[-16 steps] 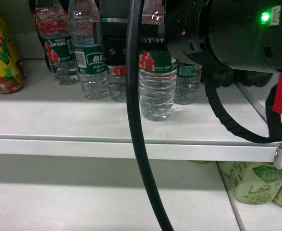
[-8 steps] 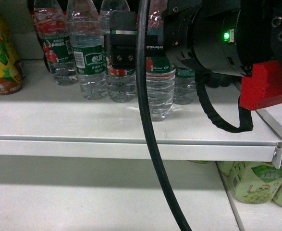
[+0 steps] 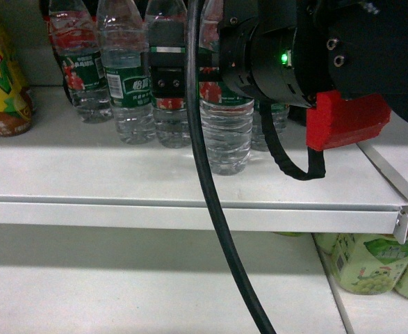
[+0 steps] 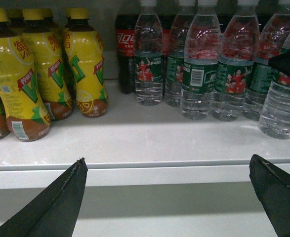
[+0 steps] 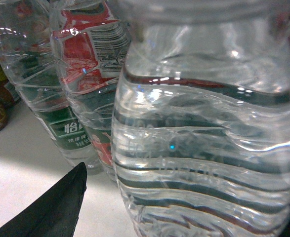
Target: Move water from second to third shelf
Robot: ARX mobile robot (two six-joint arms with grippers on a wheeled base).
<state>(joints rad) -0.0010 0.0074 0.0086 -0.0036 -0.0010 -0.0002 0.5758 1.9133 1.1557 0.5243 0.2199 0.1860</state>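
Note:
Next, my right gripper grabs the front water bottle above its ribbed lower part [image 3: 226, 142] to move the water to the third shelf.
Several bottles of water stand in a group on the white shelf [image 3: 106, 174]. The front water bottle [image 3: 226, 136] is clear and ribbed with a green and red label. My right gripper [image 3: 210, 76] reaches in around it, and one black finger [image 3: 167, 73] shows to its left. In the right wrist view this bottle [image 5: 204, 148] fills the space between the jaws, with the left finger [image 5: 51, 207] apart from it and the other finger hidden. The right gripper [image 5: 184, 197] is open. My left gripper [image 4: 167, 168] hangs open and holds nothing, below the shelf edge [image 4: 145, 173].
Yellow juice bottles [image 4: 36, 74] stand at the shelf's left and dark cola bottles [image 4: 125, 49] behind the water. A lower shelf [image 3: 155, 285] holds pale green bottles [image 3: 370, 264] at the right. A black cable [image 3: 210, 209] hangs across the head view.
My right arm has swung left across the head view, its red part and green light moving toward the bottles. The front water bottle stays standing in about the same place.

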